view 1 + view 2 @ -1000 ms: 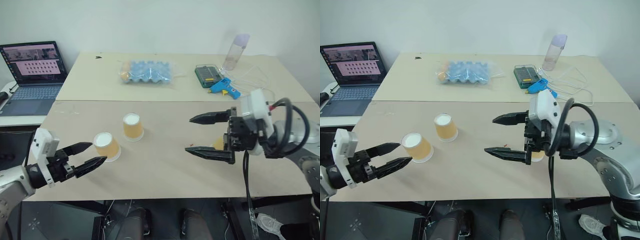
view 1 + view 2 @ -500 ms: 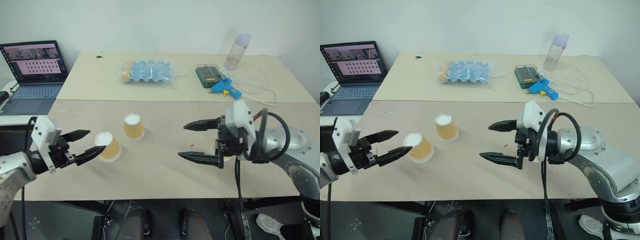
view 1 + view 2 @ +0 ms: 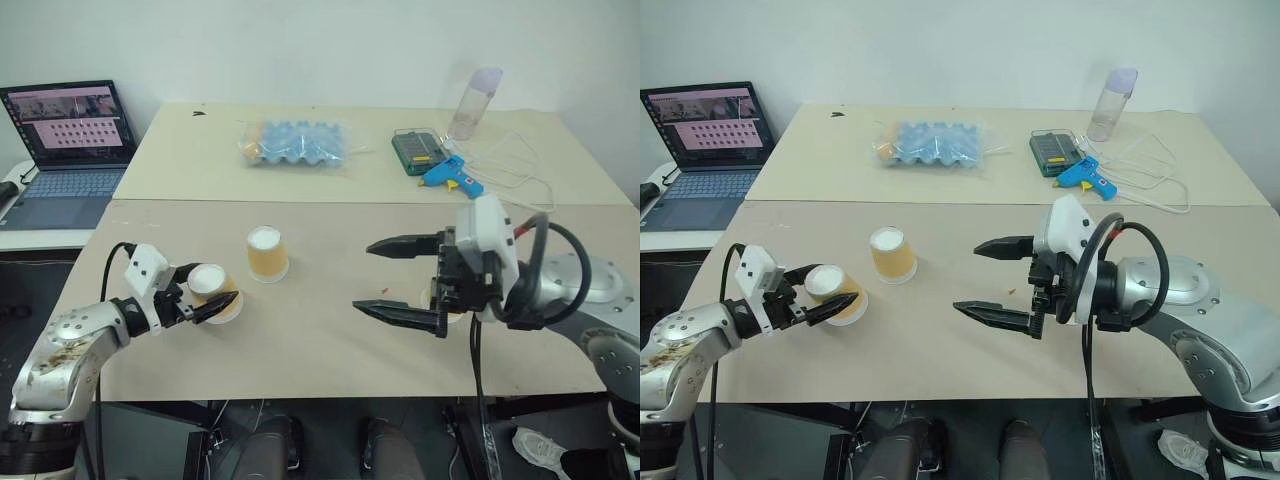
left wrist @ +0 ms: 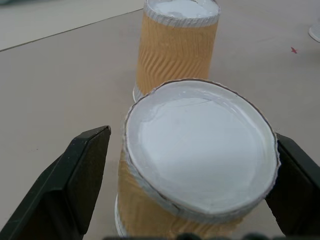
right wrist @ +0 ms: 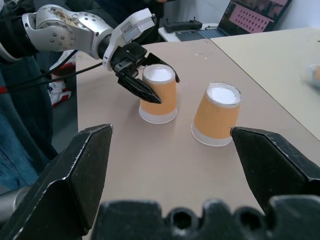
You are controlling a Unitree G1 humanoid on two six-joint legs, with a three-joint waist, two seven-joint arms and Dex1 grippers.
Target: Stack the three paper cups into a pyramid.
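My left gripper should close on the nearer paper cup now, as my fingers are on either side below its white base (image 3: 208,279) (image 4: 200,147). Closing now would hold it.
Three paper cups stand upside down on the near table, white bases up. One cup (image 3: 266,253) is farther in, and another cup (image 3: 215,292) is nearer the left front. My left gripper (image 3: 208,289) is open, with one black finger on each side of that nearer cup (image 4: 200,160); the fingers (image 4: 75,175) lie close to its sides. My right gripper (image 3: 364,277) hangs open over the middle of the table, pointing left toward these two cups (image 5: 215,115). The third cup is hidden behind my right hand.
On the far table lie a blue egg tray in plastic wrap (image 3: 292,142), a green box (image 3: 415,147), a blue glue gun (image 3: 450,177), white cable (image 3: 515,165) and a tall translucent bottle (image 3: 472,100). An open laptop (image 3: 70,135) sits at the far left.
My left gripper has moved forward and lower, from short of the nearer cup to straddling it. The cups have stayed put, and my right gripper has moved a little to the left.
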